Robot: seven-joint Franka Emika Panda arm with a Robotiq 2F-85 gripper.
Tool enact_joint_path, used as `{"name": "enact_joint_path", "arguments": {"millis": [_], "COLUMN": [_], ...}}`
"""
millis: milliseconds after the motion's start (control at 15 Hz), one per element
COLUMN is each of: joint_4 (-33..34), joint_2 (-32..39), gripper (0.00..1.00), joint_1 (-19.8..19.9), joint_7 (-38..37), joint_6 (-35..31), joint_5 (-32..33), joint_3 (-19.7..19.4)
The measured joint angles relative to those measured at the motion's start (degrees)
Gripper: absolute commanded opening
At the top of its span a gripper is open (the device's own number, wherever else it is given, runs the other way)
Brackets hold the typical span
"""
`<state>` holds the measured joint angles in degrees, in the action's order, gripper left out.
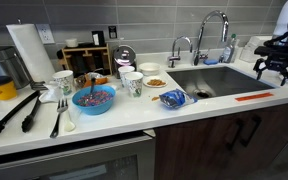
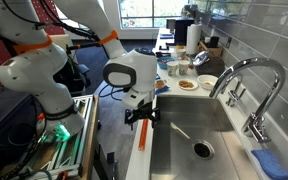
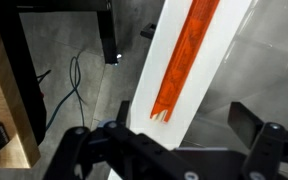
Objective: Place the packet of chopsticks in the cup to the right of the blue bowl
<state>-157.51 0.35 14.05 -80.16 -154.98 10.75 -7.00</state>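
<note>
My gripper grabs the packet of chopsticks across its narrow near end next, where pale chopstick tips show, leaving the packet's far end free to enter the cup.
The packet of chopsticks (image 1: 252,97) is a thin orange-red strip lying flat on the narrow counter edge in front of the sink; it also shows in an exterior view (image 2: 144,141) and in the wrist view (image 3: 186,55). My gripper (image 1: 274,68) hangs open and empty just above it, slightly past its end (image 2: 141,119); in the wrist view the fingers (image 3: 179,125) sit apart with nothing between them. The blue bowl (image 1: 94,98) stands far off on the counter. A small white cup (image 1: 134,84) with dark print stands right of it; a like cup (image 1: 64,83) stands left.
The steel sink (image 1: 216,78) with its faucet (image 1: 212,30) lies between the packet and the cups. A crumpled blue wrapper (image 1: 172,98), a plate of food (image 1: 154,82), black tongs (image 1: 14,112), a fork (image 1: 58,115) and a paper towel roll (image 1: 29,52) crowd the counter.
</note>
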Motion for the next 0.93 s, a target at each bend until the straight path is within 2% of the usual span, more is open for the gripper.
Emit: {"name": "enact_joint_path", "arguments": {"millis": [400,800,933], "joint_4": [-0.1,0.1,0.1], "joint_2": [6.0,9.5,10.1], "gripper": [1.0,1.0,0.93], "joint_1": [-1.4,-5.0,-5.9], "joint_7": [-0.2,-0.1,0.1], "joint_6": [-8.1,-10.4,-11.2], "joint_5": [-0.6,-3.9,-5.7], "joint_3": [-3.0,-5.9,-6.3]}}
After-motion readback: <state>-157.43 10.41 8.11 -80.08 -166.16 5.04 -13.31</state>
